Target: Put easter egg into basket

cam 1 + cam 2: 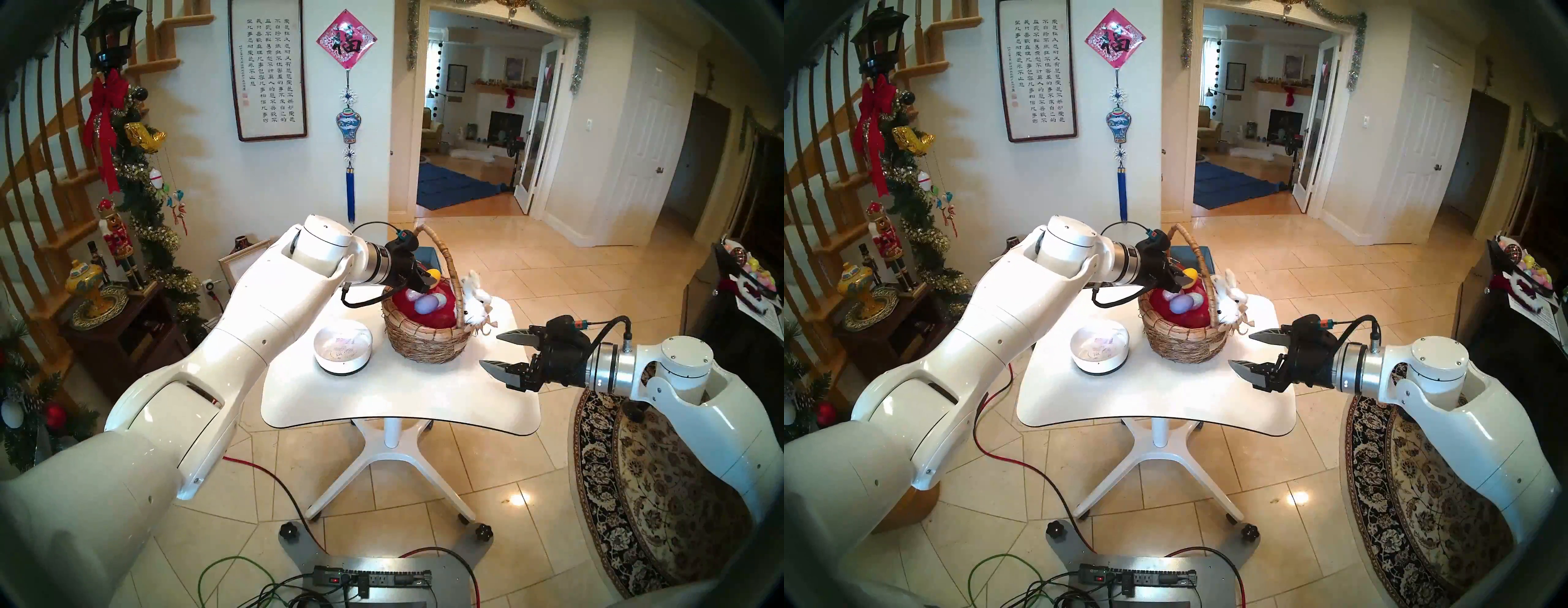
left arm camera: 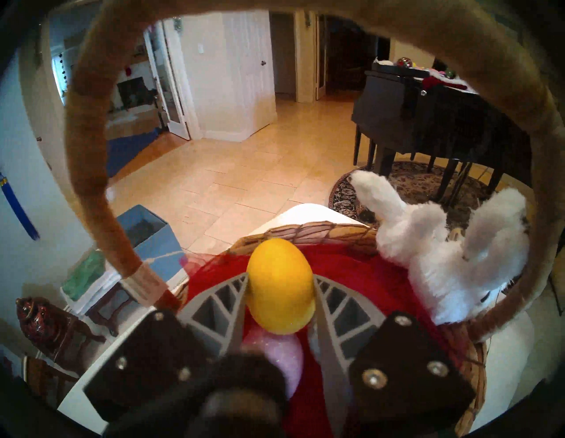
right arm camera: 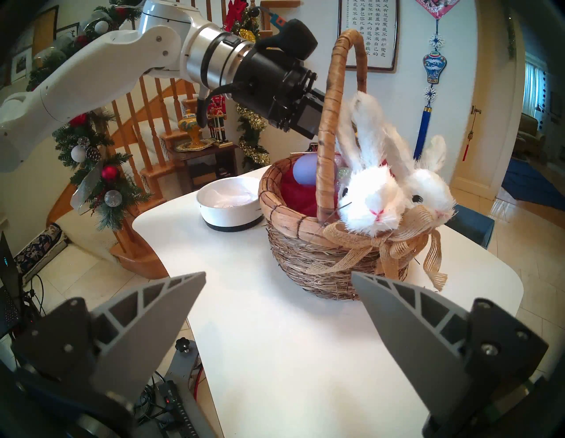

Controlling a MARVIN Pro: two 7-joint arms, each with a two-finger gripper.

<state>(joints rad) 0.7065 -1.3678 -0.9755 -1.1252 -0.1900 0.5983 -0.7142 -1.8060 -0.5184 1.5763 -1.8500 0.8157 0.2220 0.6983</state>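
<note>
My left gripper opens now, since the yellow egg (image 2: 280,286) sits over the red lining, inside the basket's rim. The egg would rest in the basket.
The woven basket (image 1: 424,339) with red lining, a tall handle and white plush bunnies (image 1: 477,299) stands at the back of the white table (image 1: 403,403). My left gripper (image 1: 428,278) is shut on a yellow egg (image 2: 279,284) and holds it over the red lining, under the handle arch (image 2: 88,183). A lilac egg (image 1: 422,305) and other eggs lie inside; a pink egg (image 2: 284,351) shows under the yellow one. My right gripper (image 1: 490,350) is open and empty, just right of the basket (image 3: 305,260) above the table.
A low white bowl (image 1: 343,350) sits left of the basket. A blue box (image 2: 153,235) stands behind the table. A dark side table (image 1: 119,322) with ornaments is at the left; a black piano (image 2: 428,116) and a patterned rug (image 1: 636,488) are at the right.
</note>
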